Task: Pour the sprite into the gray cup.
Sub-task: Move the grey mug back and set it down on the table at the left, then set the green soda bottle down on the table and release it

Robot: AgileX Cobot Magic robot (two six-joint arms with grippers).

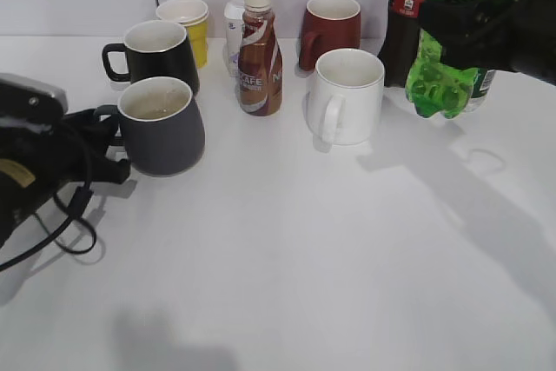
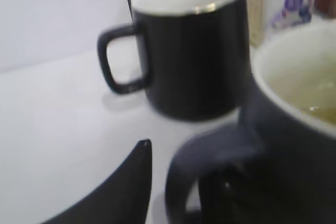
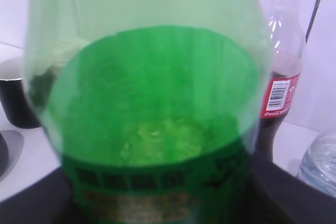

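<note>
Pale liquid point(image 1: 156, 110) inside the gray cup would spill if the cup tipped. So next, my left gripper should keep the cup upright by its loop handle point(image 1: 107, 112) and set it down on the table.
The sprite point(image 1: 439, 84), a translucent green bottle with some liquid left, hangs in the air at the back right, roughly upright, and my right gripper point(image 1: 476, 28) is shut on its label. It fills the right wrist view point(image 3: 152, 103). The gray cup point(image 1: 161, 128) is at the left, its handle in my left gripper point(image 1: 109, 141). In the left wrist view the cup point(image 2: 294, 129) holds pale liquid. My left gripper point(image 2: 184, 163) has the cup by its loop handle, with one finger left of the handle. The other finger shows dark through the handle loop.
A black mug point(image 1: 161, 54) stands just behind the gray cup and shows in the left wrist view point(image 2: 194, 51). A yellow cup point(image 1: 187, 19), a white bottle point(image 1: 234, 23), a coffee bottle point(image 1: 259, 54), a red mug point(image 1: 330, 28), a white mug point(image 1: 347, 97) and a cola bottle point(image 1: 404, 15) are nearby.
</note>
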